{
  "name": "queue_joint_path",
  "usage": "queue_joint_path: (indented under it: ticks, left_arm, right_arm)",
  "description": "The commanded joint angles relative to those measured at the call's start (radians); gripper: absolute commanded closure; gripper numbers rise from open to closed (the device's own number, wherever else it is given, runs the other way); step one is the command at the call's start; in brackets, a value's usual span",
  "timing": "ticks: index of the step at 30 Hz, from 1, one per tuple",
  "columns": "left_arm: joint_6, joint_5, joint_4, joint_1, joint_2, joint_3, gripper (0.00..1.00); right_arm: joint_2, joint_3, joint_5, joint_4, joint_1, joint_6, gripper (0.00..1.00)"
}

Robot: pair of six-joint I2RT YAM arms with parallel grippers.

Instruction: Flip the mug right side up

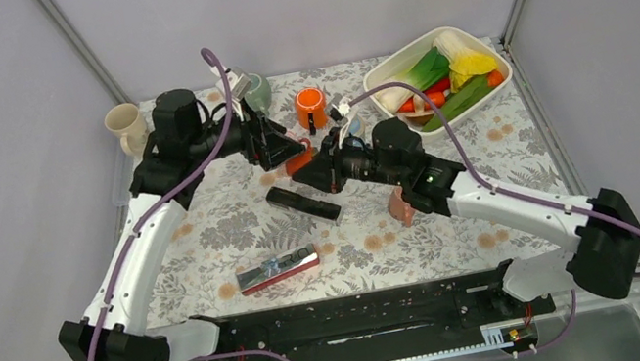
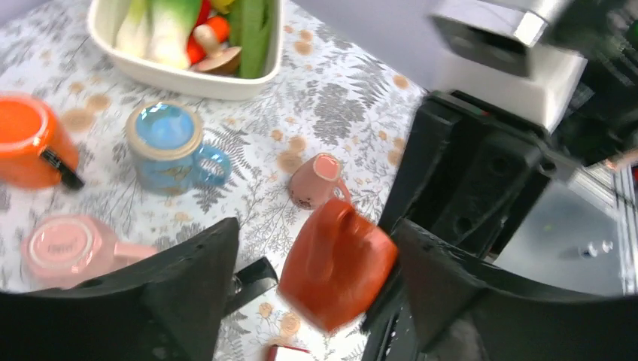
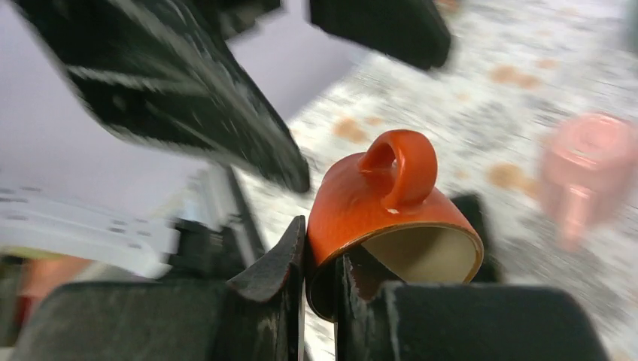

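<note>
I will grip the red-orange mug by its side at the rim near the handle (image 1: 307, 152) (image 2: 350, 223) with my left gripper next. This leaves the mug's base free to set upright.
The red-orange mug (image 1: 299, 162) hangs tilted above the middle of the table, between both grippers. In the right wrist view the mug (image 3: 376, 203) has its handle up and its cream inside facing the camera. My right gripper (image 3: 320, 271) is shut on the mug's rim wall, one finger inside and one outside. In the left wrist view the mug (image 2: 338, 263) sits between the spread fingers of my left gripper (image 2: 316, 278), which is open, with a clear gap on the left side. My left gripper (image 1: 277, 153) and right gripper (image 1: 314, 170) nearly meet in the top view.
An orange mug (image 1: 310, 108), a blue mug (image 2: 167, 147) and a pink mug (image 2: 64, 248) stand nearby. A small pink cup (image 1: 400, 206) lies by the right arm. A white dish (image 1: 392, 65) of vegetables sits back right. A black object (image 1: 302, 203) and a silver-red packet (image 1: 277, 269) lie nearer.
</note>
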Motion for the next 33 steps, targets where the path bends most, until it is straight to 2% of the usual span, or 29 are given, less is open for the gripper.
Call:
queue_joint_path:
  ticks: [1,5,7,10,15,19,22,24,28,31,32,33]
  left_arm:
    - [0.127,-0.164,-0.131,0.027,-0.057,0.048,0.08]
    - [0.196,-0.248,-0.214,-0.001,-0.072,0.104,0.01]
    - [0.249,-0.351,-0.256,-0.079,-0.074,0.117,0.01]
    - [0.292,-0.450,-0.305,-0.179,-0.061,0.119,0.01]
    - [0.351,-0.557,-0.331,-0.297,-0.068,0.074,0.03]
    - [0.414,-0.688,-0.338,-0.433,-0.094,0.007,0.03]
    - [0.442,-0.813,-0.277,-0.486,-0.102,-0.042,0.05]
    - [0.469,-0.921,-0.229,-0.504,-0.093,-0.070,0.10]
    - [0.511,-1.072,-0.171,-0.513,-0.056,-0.106,0.28]
    - [0.531,-1.140,-0.095,-0.516,-0.050,-0.154,0.51]
    - [0.537,-1.154,-0.068,-0.516,-0.052,-0.170,0.61]
    - [0.541,-1.161,-0.041,-0.516,-0.059,-0.183,0.76]
  right_arm:
    - [-0.106,0.053,0.352,-0.431,0.071,-0.558,1.00]
    - [-0.138,0.012,0.572,-0.526,0.215,-1.046,1.00]
    - [-0.144,-0.036,0.680,-0.487,0.303,-1.320,1.00]
    - [-0.113,-0.052,0.844,-0.452,0.381,-1.562,1.00]
    - [-0.040,-0.023,1.005,-0.473,0.449,-1.767,1.00]
    - [0.021,0.026,1.105,-0.510,0.479,-1.802,1.00]
    - [0.061,0.057,1.153,-0.521,0.497,-1.799,1.00]
    - [0.081,0.073,1.173,-0.522,0.505,-1.796,1.00]
    - [0.096,0.102,1.188,-0.524,0.518,-1.774,1.00]
    - [0.100,0.123,1.193,-0.523,0.528,-1.766,1.00]
    - [0.103,0.128,1.189,-0.523,0.530,-1.764,1.00]
    - [0.104,0.134,1.184,-0.522,0.531,-1.758,1.00]
